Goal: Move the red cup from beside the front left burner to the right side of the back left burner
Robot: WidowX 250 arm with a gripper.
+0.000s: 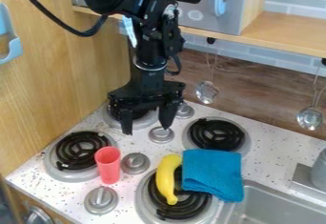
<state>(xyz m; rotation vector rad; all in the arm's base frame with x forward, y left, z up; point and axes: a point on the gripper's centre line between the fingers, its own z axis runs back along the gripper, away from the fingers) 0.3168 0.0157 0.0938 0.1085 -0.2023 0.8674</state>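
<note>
I will pick up the red cup (108, 165) by its rim next with my gripper, to move the cup across the stovetop.
My gripper (147, 124) hangs at the upper middle of the stovetop, pointing down, its two fingers apart with nothing between them. Below and to its right, a yellow banana (166, 178) lies over the left part of the front right burner. Beside it a folded blue cloth (213, 174) covers part of the same burner and reaches to the sink's edge. A red cup (108, 165) stands upright below and left of the gripper, at the right edge of the front left burner.
Burners (79, 150) with black coils and several silver knobs (135, 163) surround these things. A metal sink (276, 200) with a grey faucet base (302, 182) is at the lower right. Ladles (207, 92) hang on the back wall below a wooden shelf (280, 33). A wooden panel (57, 75) stands at left.
</note>
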